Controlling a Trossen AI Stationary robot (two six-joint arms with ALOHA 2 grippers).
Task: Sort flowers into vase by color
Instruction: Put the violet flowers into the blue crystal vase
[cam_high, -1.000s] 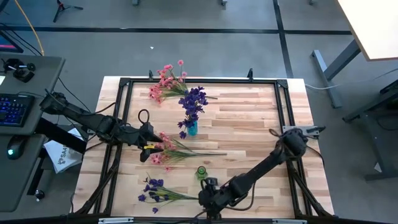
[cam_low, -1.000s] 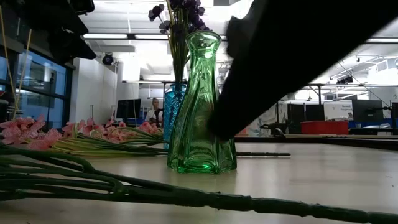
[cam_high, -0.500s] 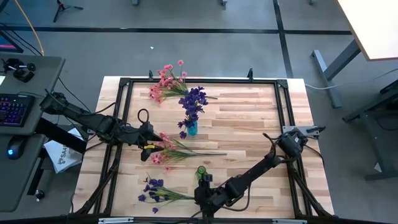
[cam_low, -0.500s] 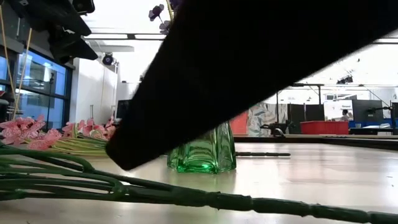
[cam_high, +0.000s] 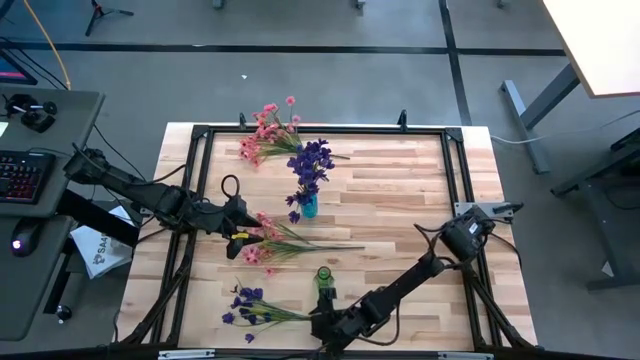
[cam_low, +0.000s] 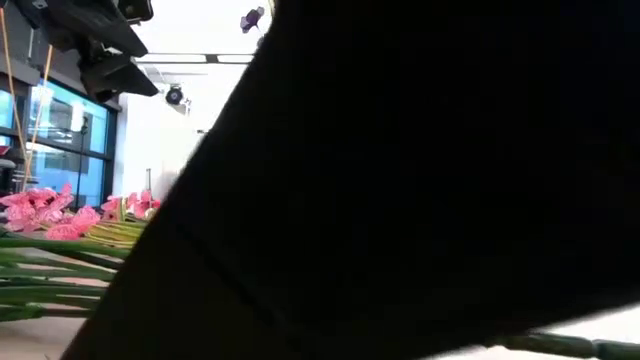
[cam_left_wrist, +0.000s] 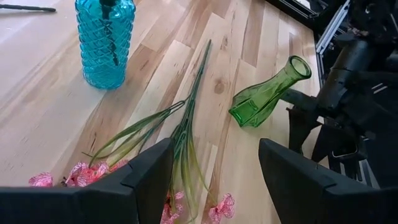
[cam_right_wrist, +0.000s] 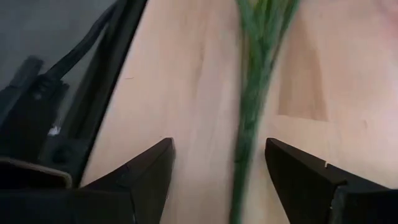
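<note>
My right gripper takes hold of the sprig by its bare green stem (cam_high: 296, 317) (cam_right_wrist: 249, 127) next, since the purple blossoms spread wide and delicate at one end.
A purple sprig (cam_high: 252, 305) lies flat near the table's near edge, its stem (cam_right_wrist: 250, 118) running between the open fingers of my right gripper (cam_high: 326, 322) (cam_right_wrist: 217, 146). Pink sprigs (cam_high: 268, 242) (cam_left_wrist: 180, 149) lie on the wood at the left. My left gripper (cam_high: 240, 235) (cam_left_wrist: 214, 146) hangs open over their blossom end. A green glass vase (cam_high: 323, 277) (cam_left_wrist: 264, 93) stands empty just beyond my right gripper. A blue vase (cam_high: 308, 206) (cam_left_wrist: 104, 40) holds purple blossoms (cam_high: 312, 165). More pink sprigs (cam_high: 268, 135) lie by the far edge. In the low view my right arm (cam_low: 420, 180) hides both vases.
A black frame (cam_high: 196, 180) rims the wooden table top. A desk with a keyboard (cam_high: 20, 175) stands left of the table. Bare wood (cam_high: 400, 200) stretches over the table's right half.
My right gripper has moved a little toward the table's near-left, past the green vase to the purple sprig's stem end. Its arm now fills the low view and covers the green vase, which showed a second ago.
</note>
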